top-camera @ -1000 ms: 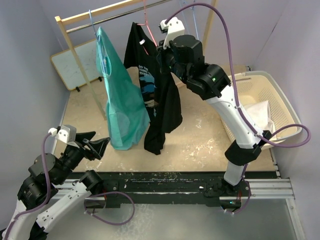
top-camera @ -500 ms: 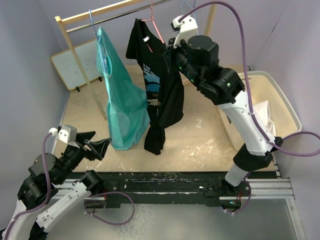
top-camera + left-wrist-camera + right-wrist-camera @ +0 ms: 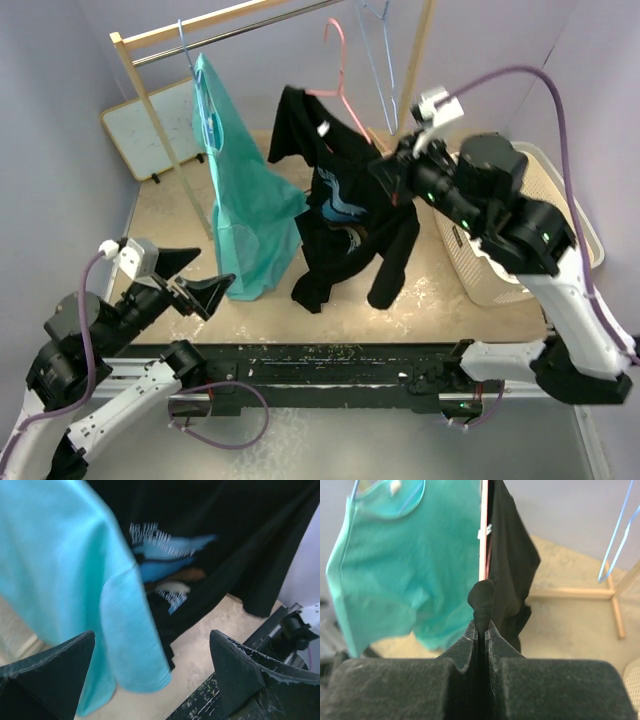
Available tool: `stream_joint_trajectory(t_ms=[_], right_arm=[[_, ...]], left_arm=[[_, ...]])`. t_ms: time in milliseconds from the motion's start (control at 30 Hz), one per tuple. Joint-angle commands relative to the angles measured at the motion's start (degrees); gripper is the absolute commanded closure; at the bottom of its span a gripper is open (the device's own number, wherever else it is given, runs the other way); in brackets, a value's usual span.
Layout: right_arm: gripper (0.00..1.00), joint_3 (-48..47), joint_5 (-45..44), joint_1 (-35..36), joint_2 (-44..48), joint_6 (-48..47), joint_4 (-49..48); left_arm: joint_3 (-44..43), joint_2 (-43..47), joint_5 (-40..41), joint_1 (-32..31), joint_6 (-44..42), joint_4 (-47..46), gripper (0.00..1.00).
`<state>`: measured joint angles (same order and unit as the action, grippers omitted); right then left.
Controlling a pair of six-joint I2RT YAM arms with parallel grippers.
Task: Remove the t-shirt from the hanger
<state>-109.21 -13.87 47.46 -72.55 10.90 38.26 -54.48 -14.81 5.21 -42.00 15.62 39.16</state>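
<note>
I should next grab the pink hanger's arm nearest the teal t-shirt (image 3: 245, 200) with my left gripper. The black t-shirt's opposite shoulder then stays free to come off.
A black t-shirt (image 3: 345, 225) with a blue print hangs stretched toward the right, its collar still over the pink hanger (image 3: 340, 75), now off the rail. My right gripper (image 3: 392, 172) is shut on a fold of the black t-shirt (image 3: 510, 570), seen pinched between the fingertips in the right wrist view (image 3: 481, 625). The pink hanger edge (image 3: 483, 535) shows just above. My left gripper (image 3: 190, 290) is open and empty at the lower left, beside the hem of a teal t-shirt (image 3: 245, 200). The left wrist view shows the teal sleeve (image 3: 120, 630) and the black shirt's print (image 3: 167, 565).
The teal shirt hangs on a blue hanger (image 3: 190, 60) from a wooden rack (image 3: 150, 120). An empty blue hanger (image 3: 380, 60) hangs at the right of the rail. A white laundry basket (image 3: 575, 215) stands at the right. A whiteboard (image 3: 150, 125) leans at the back left.
My right gripper has pulled the black t-shirt down and to the right, away from the rail. The pink hanger has swung right with it. My left arm has shifted slightly.
</note>
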Motion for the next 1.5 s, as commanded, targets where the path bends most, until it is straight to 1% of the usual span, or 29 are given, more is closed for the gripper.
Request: stream_joint_trajectory(t_ms=[0, 67, 133, 200, 267, 367, 500, 633, 667, 700, 733, 767, 800, 833, 867, 900, 933, 967, 1000, 1100, 1133, 1200, 1233, 1267, 1300, 1333, 1367, 1400, 1467], right_arm=[[1.00, 12.6, 13.0, 0.1, 13.8, 3.6, -2.2], [1.00, 19.0, 18.6, 0.1, 18.7, 4.1, -1.3], [1.00, 23.1, 21.3, 0.1, 22.6, 3.6, -0.7], [1.00, 26.7, 25.4, 0.1, 26.4, 3.9, 0.2], [1.00, 29.2, 28.2, 0.1, 30.0, 4.9, 1.4], [1.00, 30.4, 32.8, 0.1, 34.0, 5.4, 1.4], [1.00, 29.4, 35.3, 0.1, 36.5, 5.5, 1.2], [1.00, 29.1, 38.4, 0.1, 37.3, 5.9, 0.7], [1.00, 29.1, 38.8, 0.1, 37.2, 5.8, 0.5], [1.00, 29.1, 39.0, 0.1, 37.1, 5.8, 0.5], [1.00, 29.1, 39.1, 0.1, 36.9, 5.8, 0.5], [1.00, 29.1, 39.1, 0.1, 36.8, 5.8, 0.6], [1.00, 29.2, 39.1, 0.1, 36.5, 5.8, 0.5], [1.00, 29.4, 39.0, 0.1, 36.5, 5.7, 0.4], [1.00, 29.7, 39.0, 0.1, 36.4, 5.5, 0.3], [1.00, 29.8, 38.7, 0.1, 36.3, 5.5, 0.3], [1.00, 29.9, 38.4, 0.1, 36.3, 5.4, 0.2], [1.00, 30.1, 38.2, 0.2, 36.4, 5.4, 0.1], [1.00, 30.3, 37.9, 0.1, 36.5, 5.4, 0.0], [1.00, 30.8, 35.9, 0.1, 36.8, 5.3, 0.4], [1.00, 30.9, 34.9, 0.1, 36.9, 5.1, 0.8], [1.00, 31.5, 32.0, 0.1, 37.0, 5.1, 1.7], [0.89, 31.7, 30.2, 0.1, 37.0, 5.1, 2.5], [0.69, 32.0, 29.1, 0.1, 37.3, 5.2, 3.1], [0.52, 32.5, 28.4, 0.1, 37.7, 5.4, 3.1], [0.42, 32.9, 28.2, 0.1, 38.2, 5.5, 3.1], [0.34, 33.6, 28.1, 0.1, 38.8, 5.6, 2.9], [0.31, 34.0, 27.8, 0.1, 39.4, 5.6, 2.8], [0.29, 34.5, 27.8, 0.1, 40.5, 5.7, 2.5]], left_arm=[[-10.5, -12.0, -13.7, 0.3, -5.5, -9.2, 0.01], [-15.1, -18.2, -19.8, 0.4, -6.1, -10.5, 0.01], [-18.0, -23.6, -24.7, 0.4, -6.3, -12.4, 0.01], [-19.4, -27.5, -27.8, 0.3, -7.2, -15.1, 0.01], [-20.0, -30.4, -29.0, 0.3, -8.6, -17.6, 0.01], [-20.9, -33.9, -31.7, 0.3, -10.7, -19.7, 0.01], [-23.0, -38.9, -35.3, 0.3, -11.3, -19.6, 0.00], [-22.9, -40.1, -37.6, 0.0, -10.9, -21.9, 0.03], [-22.9, -40.2, -38.3, -0.2, -10.9, -22.4, 0.06], [-23.1, -40.3, -38.9, -0.2, -10.7, -22.8, 0.09], [-23.2, -40.4, -39.9, -0.3, -10.4, -23.2, 0.15], [-23.4, -40.6, -40.8, -0.4, -10.2, -23.3, 0.23], [-23.7, -40.8, -41.9, -0.4, -9.8, -23.4, 0.34], [-23.9, -41.0, -43.1, -0.5, -9.3, -23.5, 0.48], [-23.9, -41.1, -44.2, -0.6, -9.0, -23.8, 0.65], [-24.1, -41.1, -45.4, -0.8, -8.6, -23.9, 0.79], [-24.0, -41.1, -46.2, -0.9, -8.3, -23.9, 0.90], [-24.2, -41.1, -47.3, -1.1, -8.1, -23.8, 0.97], [-24.3, -41.0, -48.6, -1.1, -8.0, -23.4, 1.00], [-24.8, -40.4, -50.8, -1.2, -7.9, -22.5, 1.00], [-25.1, -40.0, -50.6, -1.2, -8.0, -21.9, 1.00], [-25.8, -38.8, -47.9, -1.2, -8.8, -20.5, 1.00], [-26.3, -38.0, -46.2, -1.2, -9.5, -19.6, 1.00], [-26.8, -37.2, -44.4, -1.2, -10.5, -18.2, 1.00], [-27.3, -36.2, -42.6, -1.2, -11.4, -16.9, 1.00], [-28.0, -35.4, -40.9, -1.2, -12.3, -15.7, 1.00], [-28.9, -34.5, -39.6, -1.2, -13.1, -14.0, 1.00], [-29.6, -33.7, -38.6, -1.2, -13.7, -12.9, 1.00], [-31.2, -32.7, -37.4, -1.2, -14.6, -10.5, 1.00]])
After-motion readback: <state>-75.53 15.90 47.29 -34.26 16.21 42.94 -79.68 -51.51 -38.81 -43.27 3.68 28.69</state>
